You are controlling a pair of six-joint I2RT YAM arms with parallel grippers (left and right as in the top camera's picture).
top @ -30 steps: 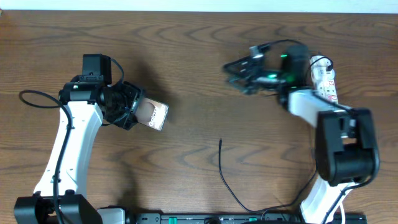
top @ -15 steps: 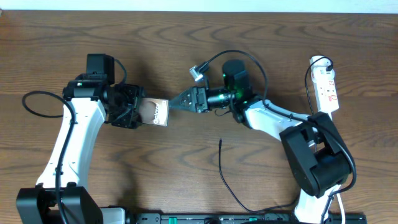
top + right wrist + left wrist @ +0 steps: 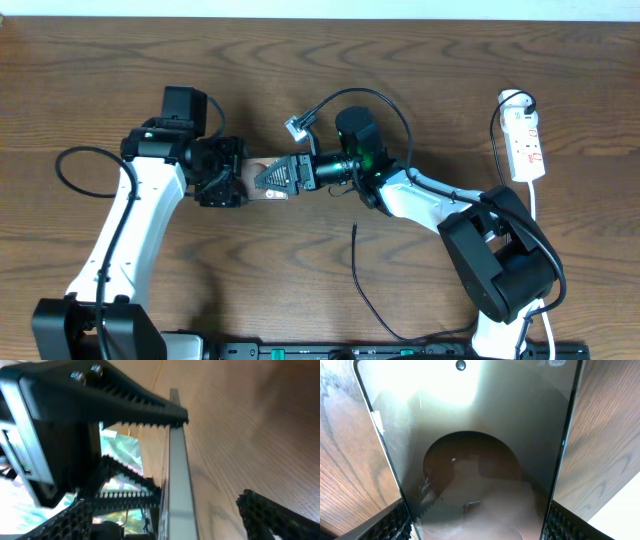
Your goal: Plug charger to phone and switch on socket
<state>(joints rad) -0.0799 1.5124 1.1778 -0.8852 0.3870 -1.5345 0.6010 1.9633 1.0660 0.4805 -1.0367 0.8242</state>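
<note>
The phone's loose end [image 3: 181, 519] needs to be pinched across its flat front and back by my right gripper next, so that my left gripper can grip the phone again for plugging in.
The phone [image 3: 251, 171] is held off the table at centre left, with my left gripper [image 3: 226, 183] shut on its left end. In the left wrist view its glossy screen [image 3: 470, 460] fills the frame between my left gripper's [image 3: 475, 526] fingers. My right gripper [image 3: 269, 180] is open, with its fingers straddling the phone's right end. The right wrist view shows the phone edge-on [image 3: 176, 470] between my right gripper's [image 3: 172, 517] spread fingers, with a gap on the right side. The charger [image 3: 358, 275] lies loose on the table in front, its tip pointing away. The socket [image 3: 525, 140] lies at the far right.
The socket's white cord [image 3: 536, 205] runs down along the right arm's base. A black cable loops beside the left arm [image 3: 75, 165]. A dark bar runs along the table's front edge [image 3: 330, 351].
My right gripper has swung left from beside the socket to the phone's right end. My left gripper has carried the phone a little to the right.
</note>
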